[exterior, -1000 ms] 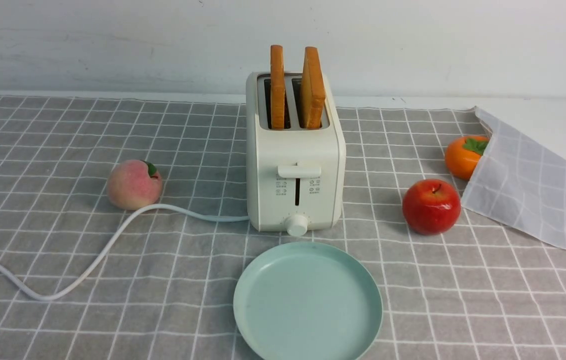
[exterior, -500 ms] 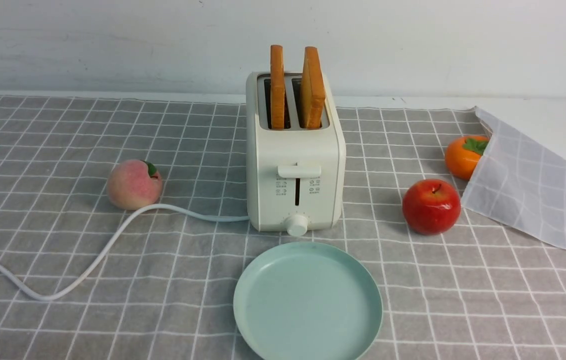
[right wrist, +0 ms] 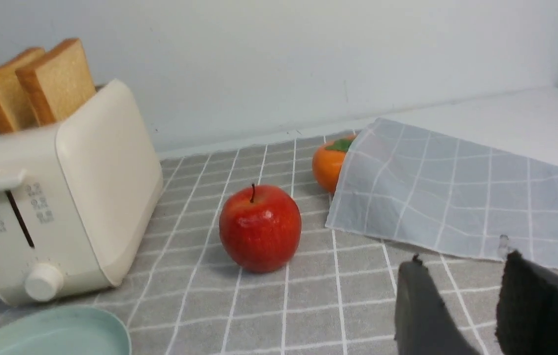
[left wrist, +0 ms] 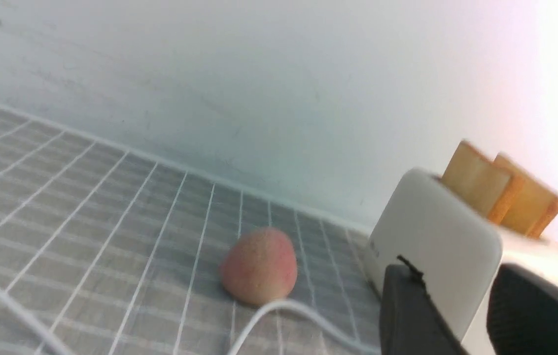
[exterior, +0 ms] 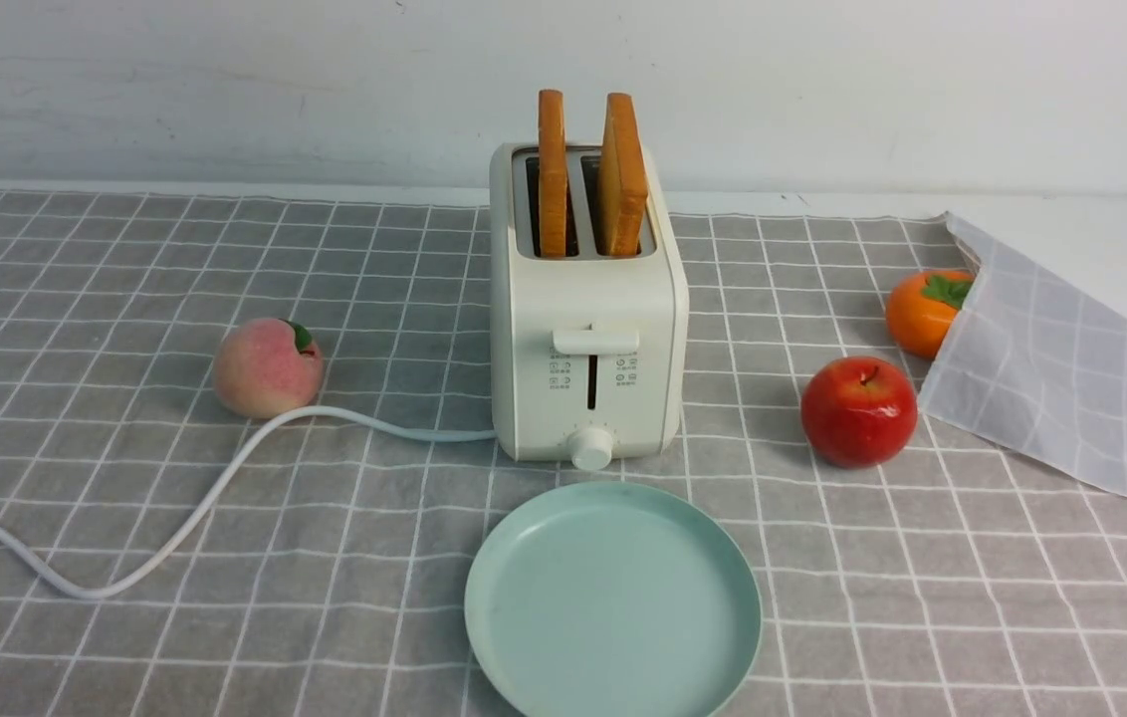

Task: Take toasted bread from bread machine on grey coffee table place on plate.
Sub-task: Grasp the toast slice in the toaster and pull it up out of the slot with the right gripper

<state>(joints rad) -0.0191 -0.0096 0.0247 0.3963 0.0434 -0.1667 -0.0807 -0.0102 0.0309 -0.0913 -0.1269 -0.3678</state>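
Note:
The slice nearer the apple (right wrist: 259,228) has its lower half hemmed in by the bread machine's slot, so my right gripper should pick it up next by its exposed top part (right wrist: 61,70).
The cream-white bread machine (exterior: 588,319) stands mid-table on the grey coffee table (exterior: 76,279). Two slices of toasted bread stand upright in its slots, one on the left (exterior: 552,174) and one on the right (exterior: 622,174). The mint-green plate (exterior: 613,602) lies empty just in front of it. Neither gripper shows in the front view. In the left wrist view my left gripper (left wrist: 451,276) is open and empty, with the bread machine (left wrist: 436,231) beyond it. In the right wrist view my right gripper (right wrist: 461,259) is open and empty over the cloth, right of the apple (right wrist: 259,228).
A peach (exterior: 267,366) sits left of the bread machine, and the white cord (exterior: 215,488) curves past it to the left edge. A red apple (exterior: 859,410) and an orange fruit (exterior: 925,311) lie to the right. A pale translucent checked sheet (exterior: 1061,368) partly covers the orange fruit.
A dark piece at the front view's lower left corner half a second ago is gone now. Bread, bread machine, plate and fruit have not moved.

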